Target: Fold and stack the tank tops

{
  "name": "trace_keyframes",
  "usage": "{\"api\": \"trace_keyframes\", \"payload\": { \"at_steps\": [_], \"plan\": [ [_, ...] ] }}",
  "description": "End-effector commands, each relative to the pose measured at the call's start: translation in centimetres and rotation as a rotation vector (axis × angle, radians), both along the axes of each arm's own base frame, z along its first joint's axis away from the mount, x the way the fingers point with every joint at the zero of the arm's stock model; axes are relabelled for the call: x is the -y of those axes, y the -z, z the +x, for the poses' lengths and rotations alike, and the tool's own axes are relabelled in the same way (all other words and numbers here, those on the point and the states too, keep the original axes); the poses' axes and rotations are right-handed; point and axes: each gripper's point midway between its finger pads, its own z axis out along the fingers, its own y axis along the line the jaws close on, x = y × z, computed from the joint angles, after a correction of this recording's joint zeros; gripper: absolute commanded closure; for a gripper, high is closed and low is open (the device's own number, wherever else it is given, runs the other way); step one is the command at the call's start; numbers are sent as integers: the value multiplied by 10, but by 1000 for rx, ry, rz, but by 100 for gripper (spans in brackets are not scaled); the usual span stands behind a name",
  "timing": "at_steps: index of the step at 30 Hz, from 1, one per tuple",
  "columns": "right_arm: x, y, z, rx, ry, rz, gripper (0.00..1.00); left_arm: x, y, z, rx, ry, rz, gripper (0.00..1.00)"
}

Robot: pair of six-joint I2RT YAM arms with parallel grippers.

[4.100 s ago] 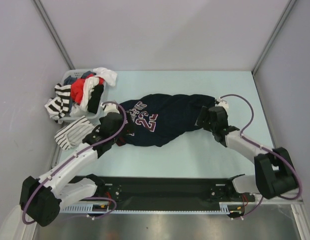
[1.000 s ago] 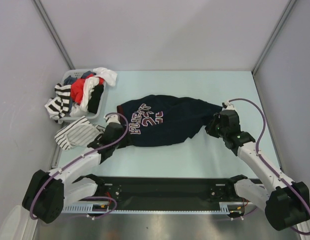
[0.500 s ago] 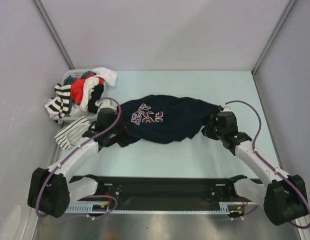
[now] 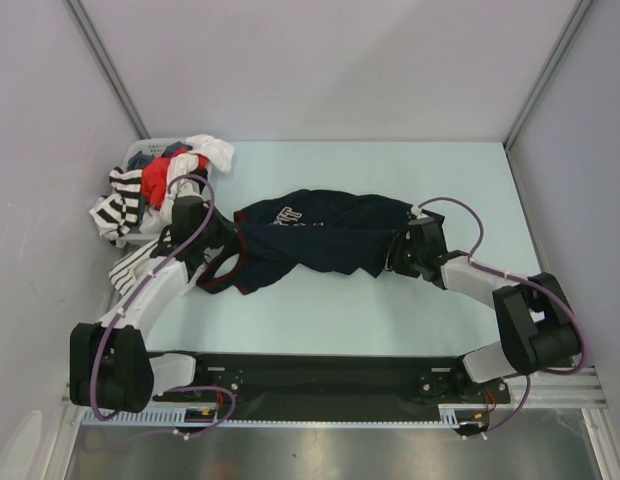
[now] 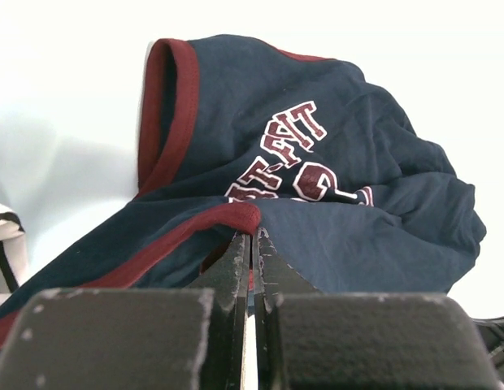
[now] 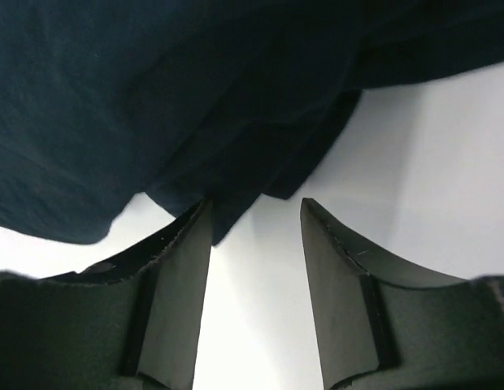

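Note:
I need to stretch the tank top straight for folding, so my right gripper should next grab the navy tank top's loose cloth tip (image 4: 393,249) (image 6: 241,201), opposite its maroon-trimmed edge.
The dark navy tank top (image 4: 325,235) with maroon trim lies bunched across the middle of the table, its lettering (image 5: 288,150) facing up. My left gripper (image 4: 218,262) is at its left end, shut on the maroon-trimmed edge (image 5: 236,215); the fingertips (image 5: 252,237) pinch the cloth. My right gripper (image 4: 395,255) is at the right end, open, with a tip of navy cloth (image 6: 228,219) hanging between its fingers (image 6: 191,244) but not clamped. The white striped tank top (image 4: 138,268) lies flat at the left, partly under my left arm.
A white basket (image 4: 140,152) heaped with striped, red and white clothes stands at the far left corner, close behind my left wrist. Grey walls close in the table on the left, back and right.
My left gripper has shut on the maroon trim and drawn it toward the far left, bunching the navy top. My right gripper has partly closed and slid left along the cloth's right end.

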Motion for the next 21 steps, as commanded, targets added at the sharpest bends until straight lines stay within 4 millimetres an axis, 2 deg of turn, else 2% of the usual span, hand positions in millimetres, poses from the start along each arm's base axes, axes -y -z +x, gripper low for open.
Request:
{"api": "trace_keyframes", "payload": {
  "at_steps": [1,5,7,8,10,11,14,17,20,21],
  "plan": [
    [-23,-28,36,129,-9,65,47,-1,-32,19,87,-12,-40,100],
    [-30,-22,49,126,3,61,44,-6,-34,20,98,-24,-36,100],
    [-33,-21,55,131,10,66,47,-8,-36,19,103,-27,-31,100],
    [-35,-18,59,124,11,66,58,-10,-36,19,102,-33,-28,100],
    [-36,-16,62,117,17,73,73,-12,-38,18,109,-41,-23,100],
    [-36,-18,63,119,23,74,84,-13,-39,18,109,-44,-20,100],
    [-34,-34,63,154,31,83,98,-15,-43,16,119,-49,-14,100],
    [-26,-45,56,152,30,65,100,-16,-51,13,136,-46,-4,100],
    [-9,-63,42,152,45,47,100,-18,-57,9,145,-39,17,100],
    [4,-74,35,164,60,43,100,-18,-61,5,149,-35,23,100]
  ]
}}
